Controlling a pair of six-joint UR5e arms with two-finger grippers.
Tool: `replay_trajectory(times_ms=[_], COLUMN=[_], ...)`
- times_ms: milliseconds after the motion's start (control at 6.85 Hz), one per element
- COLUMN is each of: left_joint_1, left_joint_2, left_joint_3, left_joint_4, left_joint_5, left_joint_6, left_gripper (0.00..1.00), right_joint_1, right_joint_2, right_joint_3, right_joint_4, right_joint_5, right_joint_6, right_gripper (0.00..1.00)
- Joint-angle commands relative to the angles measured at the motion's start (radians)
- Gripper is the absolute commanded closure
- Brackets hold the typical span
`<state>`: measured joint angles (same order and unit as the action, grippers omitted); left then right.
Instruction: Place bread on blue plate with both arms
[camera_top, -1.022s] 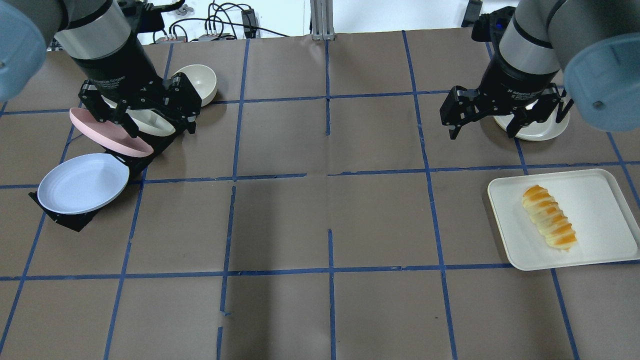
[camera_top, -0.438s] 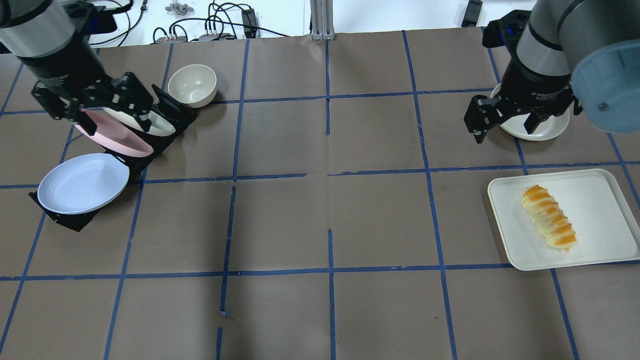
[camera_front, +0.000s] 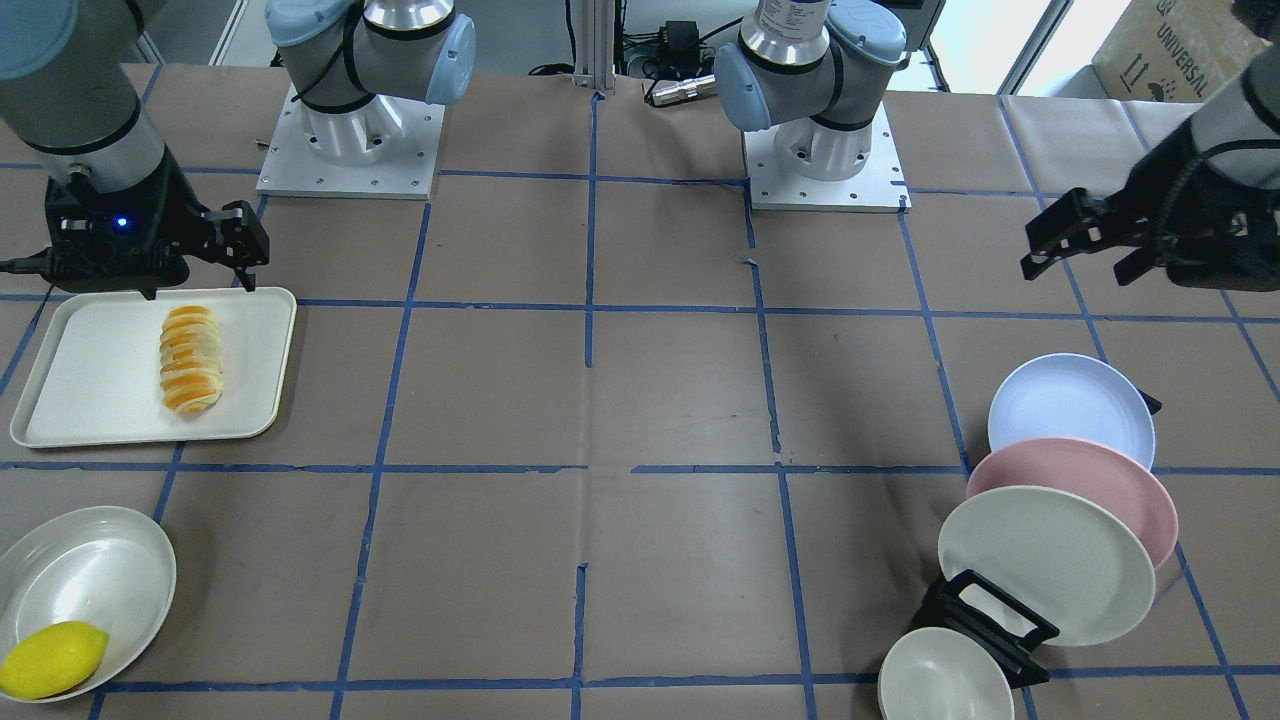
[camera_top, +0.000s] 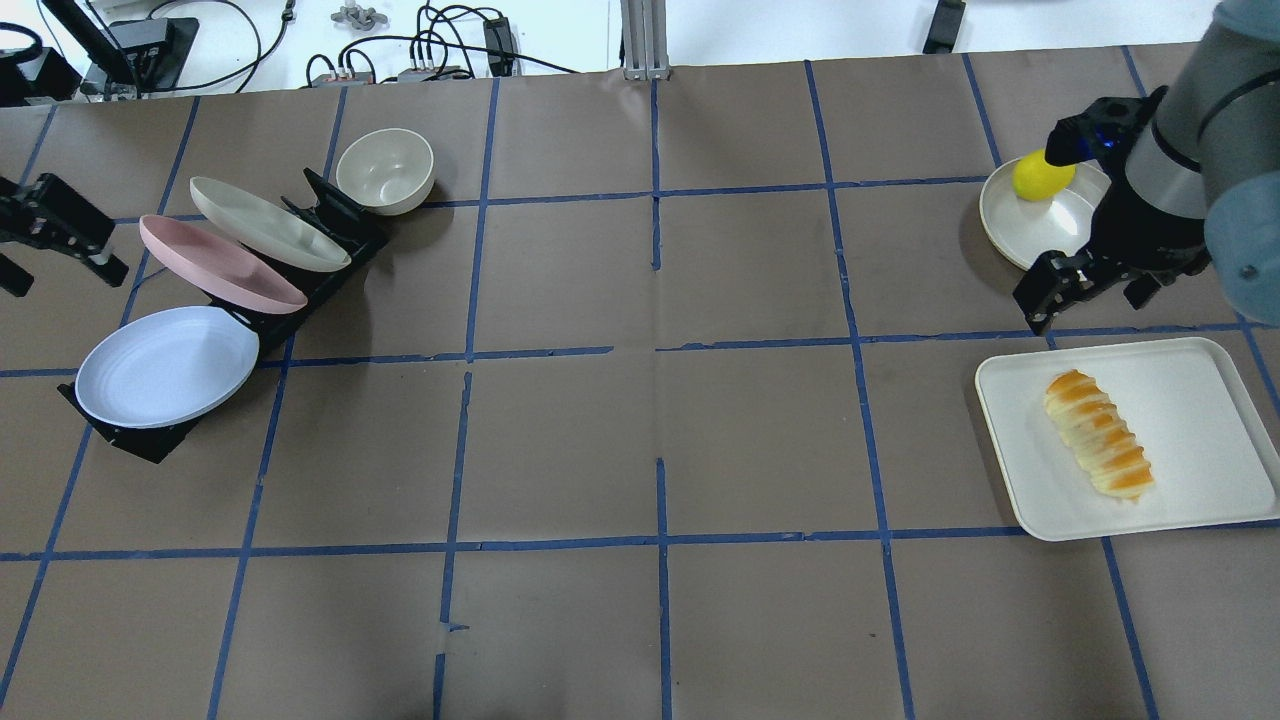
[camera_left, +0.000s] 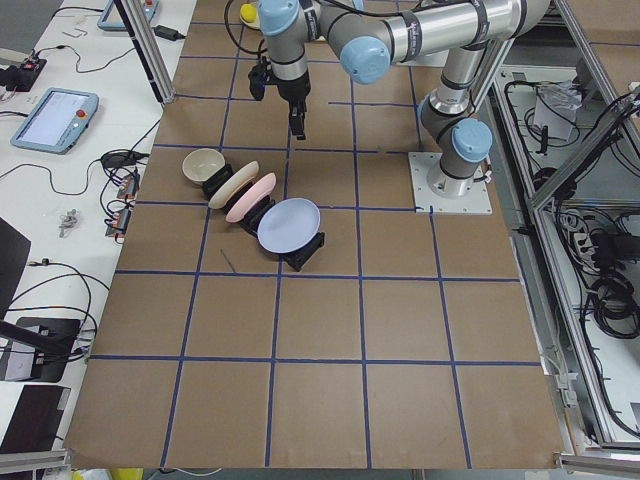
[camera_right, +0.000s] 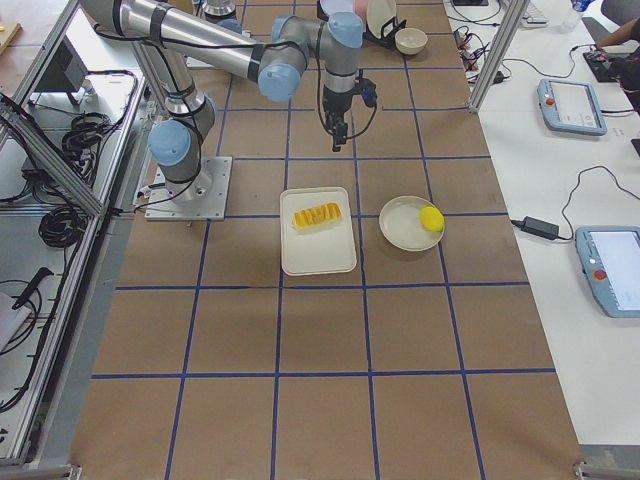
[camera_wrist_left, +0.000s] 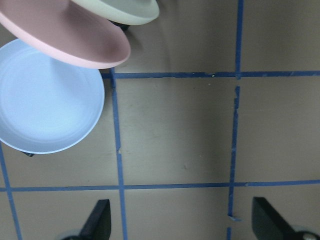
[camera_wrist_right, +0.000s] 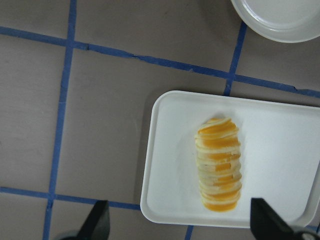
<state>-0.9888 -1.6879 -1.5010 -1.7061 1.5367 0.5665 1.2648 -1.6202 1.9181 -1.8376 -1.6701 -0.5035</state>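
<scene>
Next, my right gripper picks up the bread by its end farther from the lemon dish (camera_front: 188, 320) to set it on the blue plate (camera_front: 1069, 402).
The bread (camera_top: 1098, 435), striped orange and cream, lies on a white tray (camera_top: 1200, 390) at the right; it also shows in the right wrist view (camera_wrist_right: 219, 162). My right gripper (camera_top: 1085, 298) is open and empty, above the table just beyond the tray's far edge. The blue plate (camera_top: 165, 365) leans in the front slot of a black rack (camera_top: 340, 215) at the left; it also shows in the left wrist view (camera_wrist_left: 45, 97). My left gripper (camera_top: 55, 270) is open and empty at the table's left edge, high up, beyond and left of the blue plate.
A pink plate (camera_top: 220, 265) and a cream plate (camera_top: 265, 225) lean in the rack behind the blue plate. A cream bowl (camera_top: 385, 170) stands beside the rack's far end. A cream dish (camera_top: 1040, 235) with a yellow lemon (camera_top: 1040, 175) sits beyond the tray.
My left gripper has swung left, off the rack, to the table's left edge. My right gripper has moved right and nearer the tray, uncovering the lemon dish. Both stayed open.
</scene>
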Motion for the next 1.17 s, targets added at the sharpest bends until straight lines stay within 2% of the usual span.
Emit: replay_trajectory(times_ms=[0, 146, 292, 438, 584, 730, 1022], left_joint_1=[0.198, 0.208, 0.209, 0.193, 0.174, 0.138, 0.102], left_joint_2=[-0.154, -0.220, -0.298, -0.379, -0.439, -0.470, -0.521], left_joint_3=[0.034, 0.066, 0.126, 0.155, 0.168, 0.172, 0.174], left_joint_4=[0.012, 0.079, 0.095, 0.095, 0.097, 0.114, 0.167], left_joint_5=[-0.063, -0.050, -0.017, 0.052, 0.057, 0.056, 0.050], left_joint_6=[0.180, 0.185, 0.185, 0.182, 0.178, 0.171, 0.179], left_gripper=[0.00, 0.00, 0.00, 0.00, 0.00, 0.00, 0.02], right_joint_1=[-0.160, -0.220, -0.248, -0.254, -0.265, -0.287, -0.291], right_joint_2=[0.002, 0.006, 0.026, 0.072, 0.147, 0.180, 0.189], right_joint_3=[0.228, 0.327, 0.366, 0.363, 0.361, 0.357, 0.351], right_joint_4=[-0.252, -0.372, -0.417, -0.436, -0.503, -0.514, -0.519], right_joint_5=[0.013, 0.059, 0.075, 0.075, 0.075, 0.075, 0.075], right_joint_6=[-0.126, -0.159, -0.171, -0.178, -0.199, -0.208, -0.210], right_gripper=[0.01, 0.01, 0.01, 0.01, 0.01, 0.01, 0.01])
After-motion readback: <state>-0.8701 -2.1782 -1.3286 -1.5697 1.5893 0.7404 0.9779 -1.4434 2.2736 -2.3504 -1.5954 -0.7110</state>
